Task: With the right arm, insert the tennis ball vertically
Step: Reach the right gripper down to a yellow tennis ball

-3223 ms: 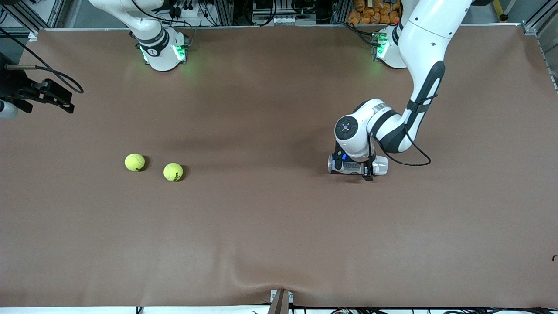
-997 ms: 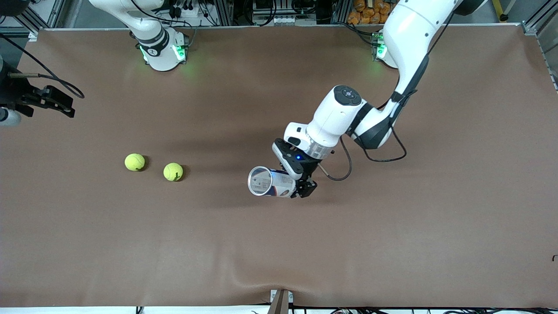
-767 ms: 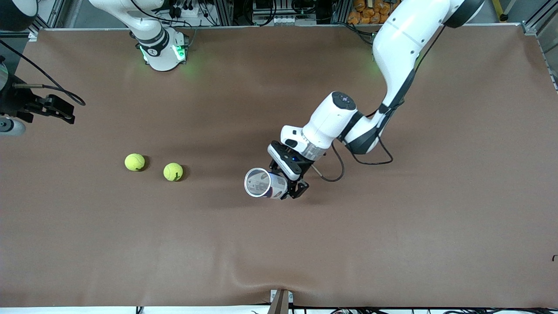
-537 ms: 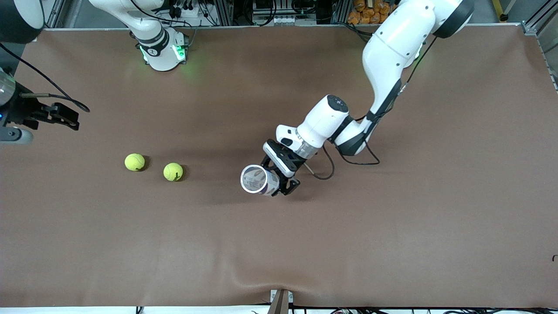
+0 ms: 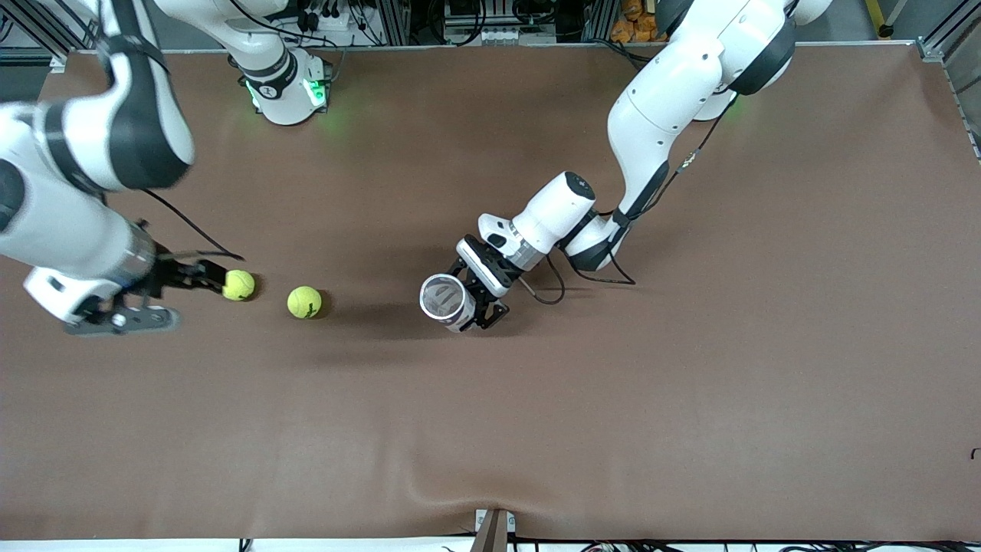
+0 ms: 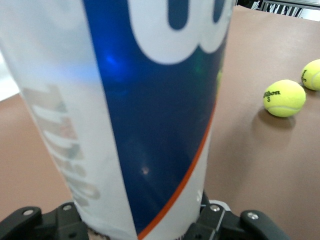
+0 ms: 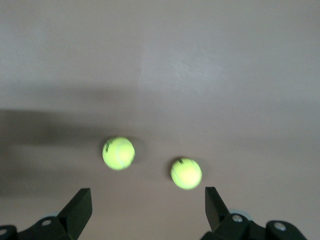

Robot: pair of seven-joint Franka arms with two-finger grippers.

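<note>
My right gripper is to grab the tennis ball by its round fuzzy body (image 5: 304, 302) next. Then the ball can go vertically into the can (image 5: 447, 300).
Two yellow tennis balls (image 5: 237, 285) (image 5: 304, 302) lie side by side on the brown table toward the right arm's end. My right gripper (image 5: 188, 297) hangs open well above the table, still short of the balls, with nothing between its fingers. Its wrist view shows both balls (image 7: 118, 153) (image 7: 186, 173) ahead of the spread gripper (image 7: 146, 196). My left gripper (image 5: 477, 295) is shut on a white and blue tennis ball can (image 5: 447, 300) over the middle of the table, the can's open mouth tipped up toward the front camera. The can (image 6: 150, 115) fills the left wrist view.
The brown mat (image 5: 536, 429) covers the whole table and has a raised wrinkle at its front edge. Both arm bases stand at the table's back edge. A cable loops from the left wrist (image 5: 582, 276).
My right arm has swung in from the table's end and is still high above the balls. My left arm has carried the can far toward the balls and tipped its mouth upward.
</note>
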